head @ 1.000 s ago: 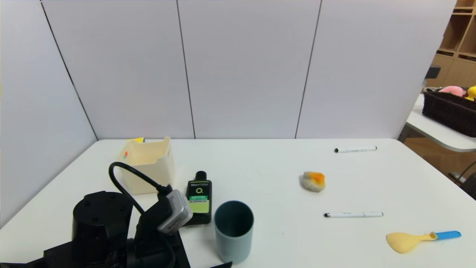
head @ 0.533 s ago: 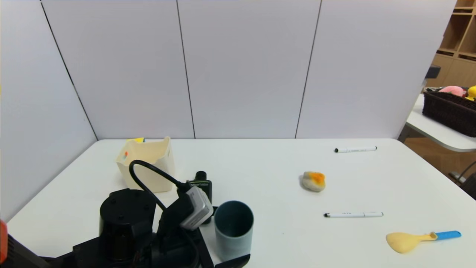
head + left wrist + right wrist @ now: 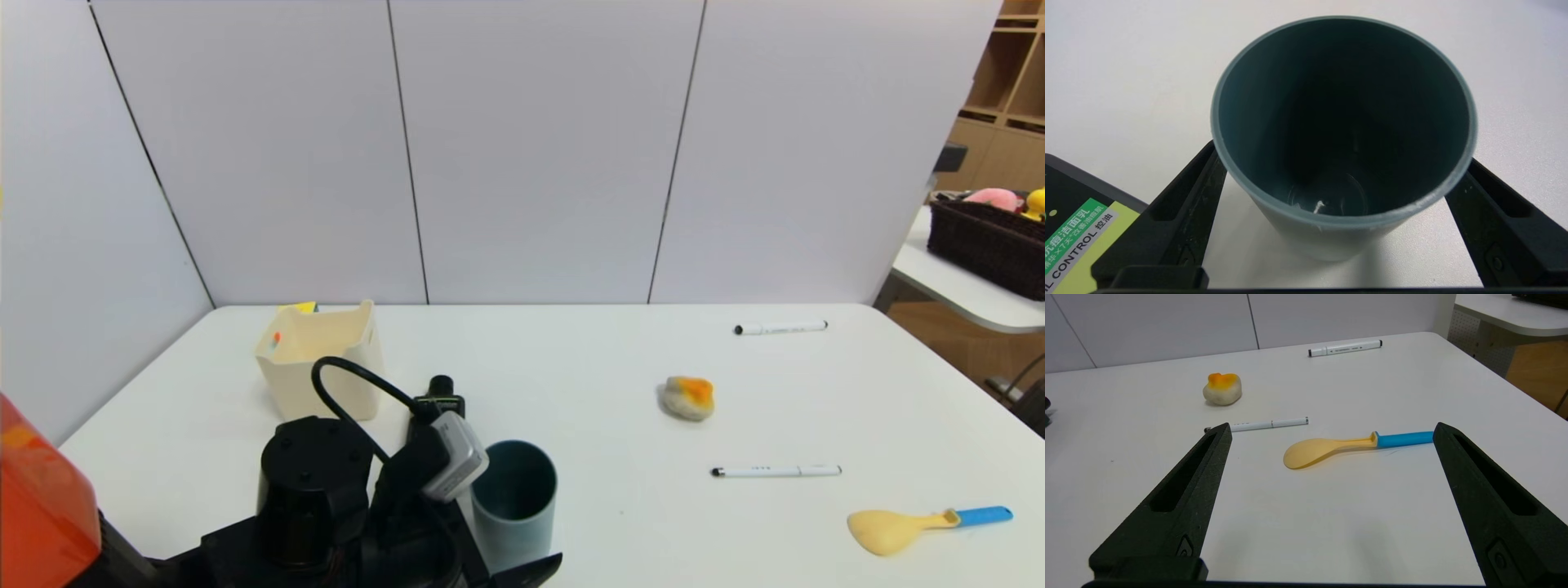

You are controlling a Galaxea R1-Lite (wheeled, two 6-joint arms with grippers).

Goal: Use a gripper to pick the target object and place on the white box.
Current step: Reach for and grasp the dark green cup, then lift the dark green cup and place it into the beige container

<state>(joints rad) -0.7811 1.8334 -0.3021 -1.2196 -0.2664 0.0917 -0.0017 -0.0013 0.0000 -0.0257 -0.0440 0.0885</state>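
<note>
The robot's left gripper should next grab the blue-grey cup by the cup's round outer side (image 3: 516, 539), and then it can lift the cup upright into the white box (image 3: 326, 380).
The target object, a blue-grey cup (image 3: 516, 506) with a dark teal inside, stands upright near the table's front edge. My left gripper (image 3: 1342, 157) is open, one black finger (image 3: 1184, 204) on each side of the cup's (image 3: 1327, 239) wall, low on the cup. Whether the fingers touch it I cannot tell. The white box (image 3: 326, 380) stands behind and to the left of the cup, open side up. My right gripper (image 3: 1332, 429) hangs open and empty over the table's right side, out of the head view.
A black bottle with a green label (image 3: 442, 390) lies flat just behind my left wrist, close to the cup. On the right lie two white pens (image 3: 775, 471) (image 3: 780, 327), an orange-topped lump (image 3: 688, 398) and a yellow spoon with a blue handle (image 3: 922, 525). An orange shape (image 3: 41, 498) fills the lower left corner.
My left arm has moved right and forward, and its open fingers now stand on either side of the cup. It hides more of the bottle. The cup has not moved.
</note>
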